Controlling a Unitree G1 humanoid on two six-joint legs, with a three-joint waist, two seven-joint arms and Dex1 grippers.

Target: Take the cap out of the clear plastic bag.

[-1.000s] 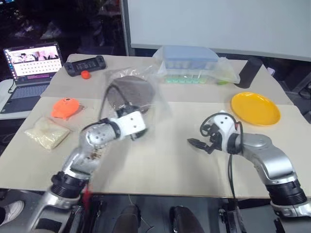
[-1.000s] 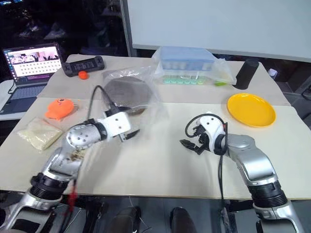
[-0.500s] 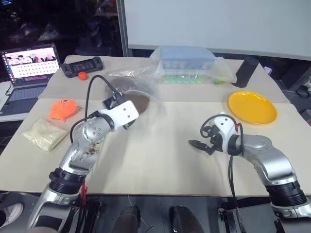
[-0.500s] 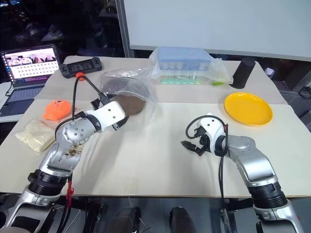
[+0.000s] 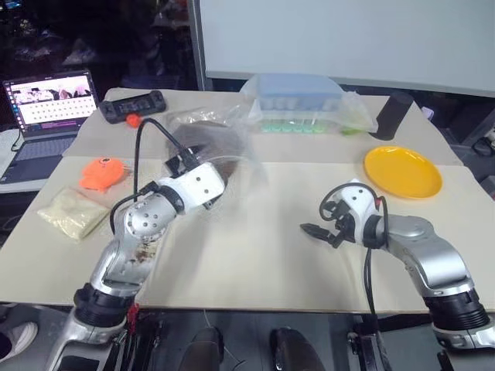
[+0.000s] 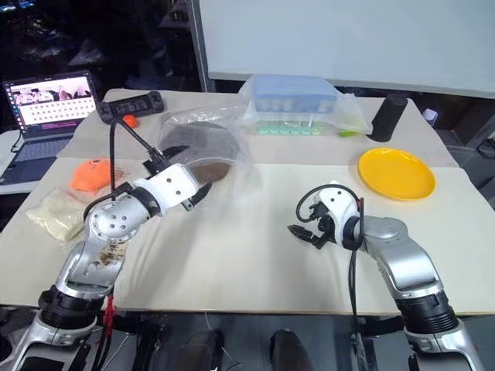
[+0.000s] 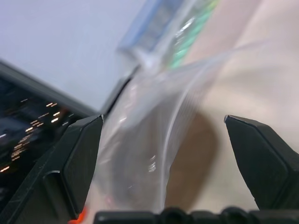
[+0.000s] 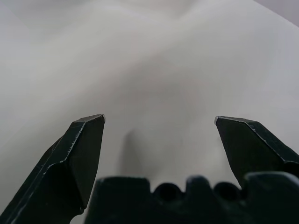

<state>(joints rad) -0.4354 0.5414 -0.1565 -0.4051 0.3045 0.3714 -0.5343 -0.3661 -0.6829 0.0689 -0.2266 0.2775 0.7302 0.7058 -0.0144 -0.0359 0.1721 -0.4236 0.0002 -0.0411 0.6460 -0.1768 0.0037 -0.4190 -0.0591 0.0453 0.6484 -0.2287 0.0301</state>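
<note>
My left gripper should next grab the bag's open edge (image 7: 171,133), since that edge stands up off the table while the bag's film behind it lies slack.
The clear plastic bag (image 6: 226,133) lies crumpled left of the table's middle, with the dark brown cap (image 6: 207,170) showing through the film. My left gripper (image 6: 197,193) is open at the bag's near edge, pointing into it. In the left wrist view its fingers (image 7: 81,158) stand wide apart, with the bag's film and the brown cap (image 7: 191,154) between and beyond them. My right gripper (image 6: 300,230) hovers open over bare table to the right, well apart from the bag. Its fingers (image 8: 84,149) hold nothing.
At the back stands a blue-lidded box (image 5: 298,100) in its own clear bag, with a black cylinder (image 5: 394,116) to its right. A yellow plate (image 5: 404,171) sits far right. On the left are an orange object (image 5: 102,171), a pale packet (image 5: 73,212), a laptop (image 5: 50,100) and a black controller (image 5: 133,106).
My left gripper has risen a little and turned toward the bag, and the bag's film has shifted around the cap. The right arm has kept still.
</note>
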